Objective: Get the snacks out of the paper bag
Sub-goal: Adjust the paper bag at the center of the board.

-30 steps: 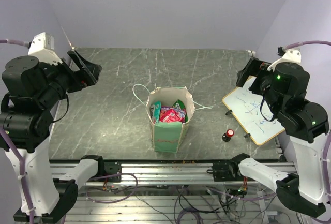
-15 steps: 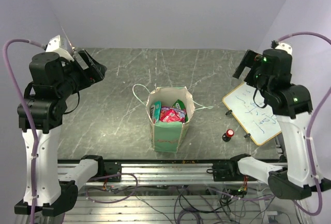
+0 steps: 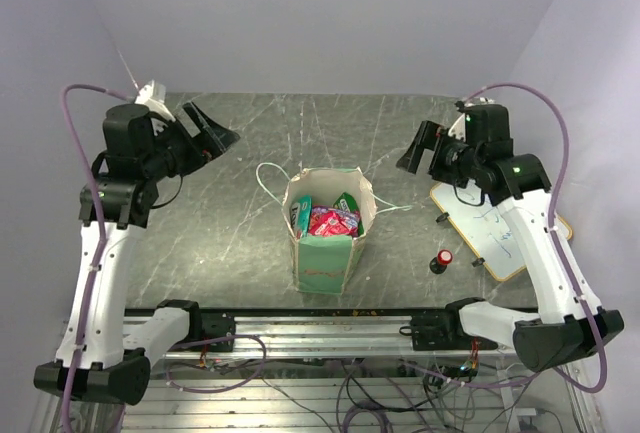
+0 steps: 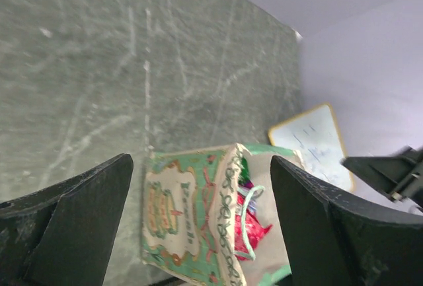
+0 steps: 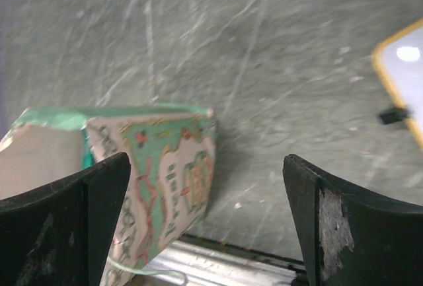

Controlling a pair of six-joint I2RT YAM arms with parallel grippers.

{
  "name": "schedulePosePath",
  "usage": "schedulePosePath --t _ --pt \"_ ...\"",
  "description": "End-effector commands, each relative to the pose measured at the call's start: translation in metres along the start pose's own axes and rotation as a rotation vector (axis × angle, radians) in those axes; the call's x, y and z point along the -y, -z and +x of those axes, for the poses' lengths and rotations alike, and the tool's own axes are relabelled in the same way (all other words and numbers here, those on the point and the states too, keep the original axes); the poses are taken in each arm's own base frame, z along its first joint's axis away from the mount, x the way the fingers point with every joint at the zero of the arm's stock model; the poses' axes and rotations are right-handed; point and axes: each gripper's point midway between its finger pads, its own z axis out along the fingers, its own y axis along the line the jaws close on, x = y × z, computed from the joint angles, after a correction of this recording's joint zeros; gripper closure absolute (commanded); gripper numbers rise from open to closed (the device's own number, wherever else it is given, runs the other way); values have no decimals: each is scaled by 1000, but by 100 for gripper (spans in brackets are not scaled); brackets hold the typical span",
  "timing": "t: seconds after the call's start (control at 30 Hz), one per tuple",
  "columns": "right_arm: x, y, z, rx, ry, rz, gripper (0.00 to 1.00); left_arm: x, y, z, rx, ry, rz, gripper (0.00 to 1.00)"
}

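My right gripper needs to take hold of the paper bag (image 3: pixel 325 253) by its string handle next, so the bag's opening stays free to take snacks from.
The paper bag (image 3: pixel 325 253) stands upright and open in the middle of the table, tan with mint-green panels and red print. Snacks (image 3: pixel 332 220) show inside it: a red packet, with green and blue ones beside it. The bag also shows in the left wrist view (image 4: pixel 185 213) with a red packet (image 4: pixel 254 230) inside, and in the right wrist view (image 5: pixel 168 174). My left gripper (image 3: pixel 205 128) is open and empty, raised to the bag's far left. My right gripper (image 3: pixel 418 153) is open and empty, raised to the bag's far right.
A wood-framed whiteboard (image 3: pixel 500 228) lies at the table's right edge, also in the left wrist view (image 4: pixel 310 141). A small red-topped black knob (image 3: pixel 441 259) stands between it and the bag. White string handles (image 3: pixel 268 178) stick out at the bag's left and right sides. A metal rail (image 3: pixel 320 328) runs along the near edge.
Both arms have come down and swung inward toward the table's middle; both grippers now sit closer to the bag. The bag and the snacks have not moved.
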Motion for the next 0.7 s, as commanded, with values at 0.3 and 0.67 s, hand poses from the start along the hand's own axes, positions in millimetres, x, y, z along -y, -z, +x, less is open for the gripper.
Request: schedulePosePath --t 0.3,0.67 --pt "-85 13 99 -510 -144 -690 4 63 -15 116 -419 66 373 4" --pt "-96 31 97 -508 -175 -771 25 71 -23 144 -473 100 350 28"
